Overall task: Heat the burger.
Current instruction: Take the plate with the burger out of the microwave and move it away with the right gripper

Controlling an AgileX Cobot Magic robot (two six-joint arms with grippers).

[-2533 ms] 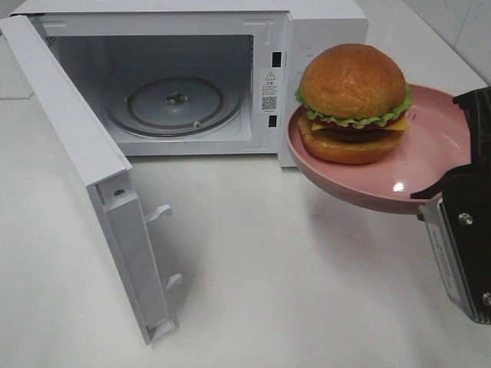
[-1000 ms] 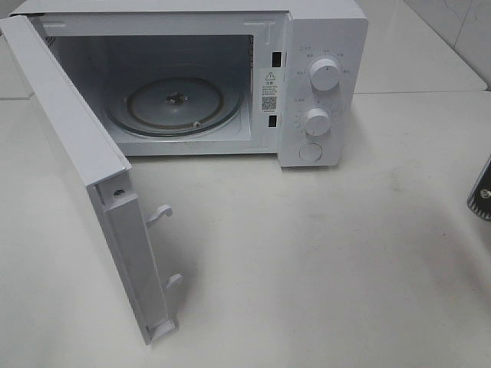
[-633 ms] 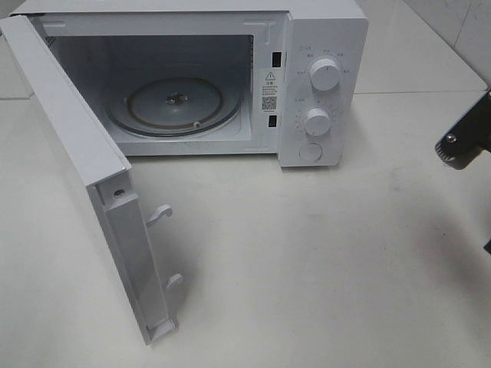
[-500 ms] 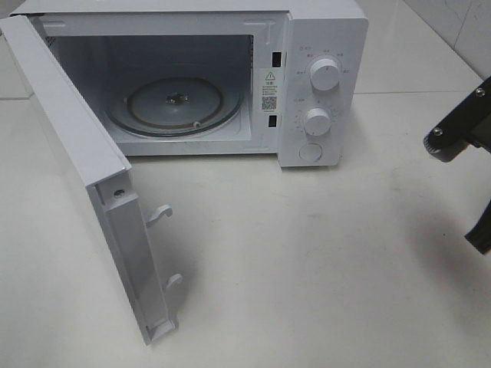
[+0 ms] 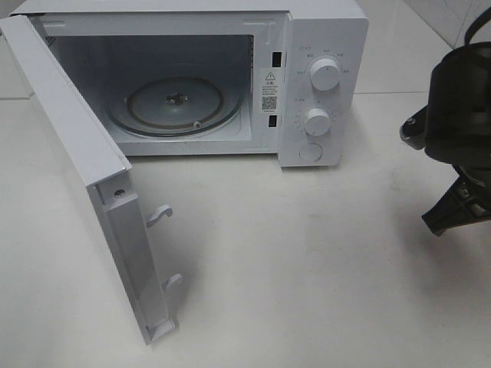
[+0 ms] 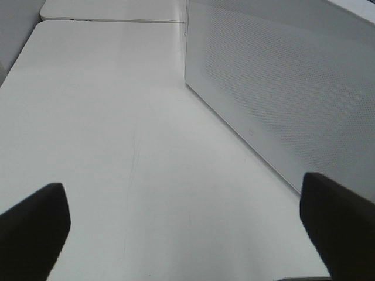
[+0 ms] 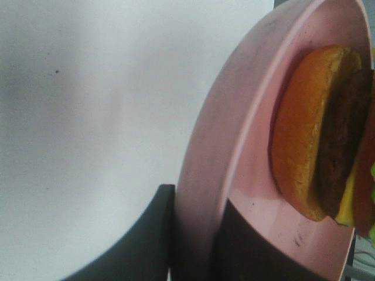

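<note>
My right gripper keeps holding the pink plate (image 7: 234, 117) for now, since the plate hangs tilted above the white tabletop. It should lower the plate about 12 cm first, and only then let go.
The burger (image 7: 316, 134), with a golden-brown bun, dark patty and yellow cheese, sits on a pink plate (image 7: 234, 117) and shows only in the right wrist view. My right gripper (image 7: 196, 234) is shut on the plate's rim, one finger on each side. In the high view only the black right arm (image 5: 460, 123) shows at the right edge; burger and plate are out of view there. The white microwave (image 5: 322, 77) stands open with its glass turntable (image 5: 175, 103) bare. My left gripper (image 6: 186, 234) is open and empty beside the door's outer face (image 6: 281, 99).
The microwave door (image 5: 77, 146) swings out to the left front, with its latch hooks (image 5: 161, 213) pointing right. Two knobs (image 5: 325, 74) and a button are on the control panel. White tabletop (image 5: 307, 261) lies in front of the microwave.
The right arm carried the plate and burger out of the high view to the right. It has since come back in at the right edge, higher and farther left, without plate or burger showing there.
</note>
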